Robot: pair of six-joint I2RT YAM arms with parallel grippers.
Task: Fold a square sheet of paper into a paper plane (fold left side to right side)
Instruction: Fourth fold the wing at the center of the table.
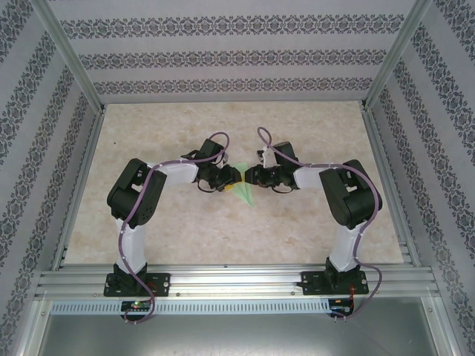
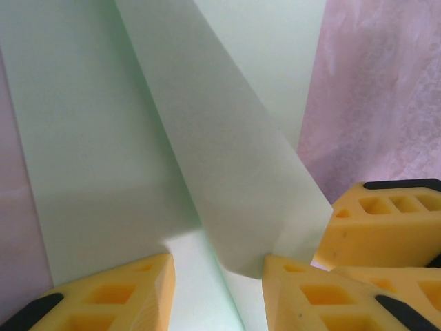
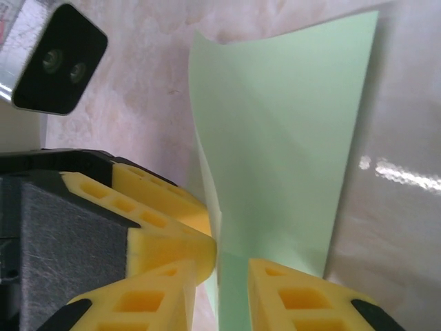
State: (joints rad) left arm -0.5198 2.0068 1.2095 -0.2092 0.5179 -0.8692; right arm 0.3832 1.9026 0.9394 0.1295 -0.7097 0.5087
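Observation:
I should next grab the paper's raised edge (image 1: 243, 178) (image 3: 220, 281) with my right gripper. It should hold the flap over so that my left gripper can press the fold.
The pale green sheet of paper (image 1: 243, 191), folded into a narrow pointed paper-plane shape, lies mid-table between both grippers. In the left wrist view it (image 2: 89, 138) lies flat, with one flap lifted and curling toward my right-hand finger (image 2: 324, 296). My left gripper (image 1: 230, 178) (image 2: 217, 265) is open, its fingers straddling that flap. My right gripper (image 1: 250, 178) (image 3: 231, 265) is closing, and the raised edge of the paper (image 3: 289, 138) stands in the gap between its fingers. The two grippers nearly touch: a right finger (image 2: 382, 224) shows beside the left one, and left fingers (image 3: 162, 207) sit against the paper.
The beige marbled table (image 1: 148, 222) has an aluminium rail (image 1: 237, 278) along its near edge. Patterned walls (image 1: 223, 55) and metal posts enclose the other sides. The left wrist's black camera (image 3: 58, 58) hangs over the left gripper.

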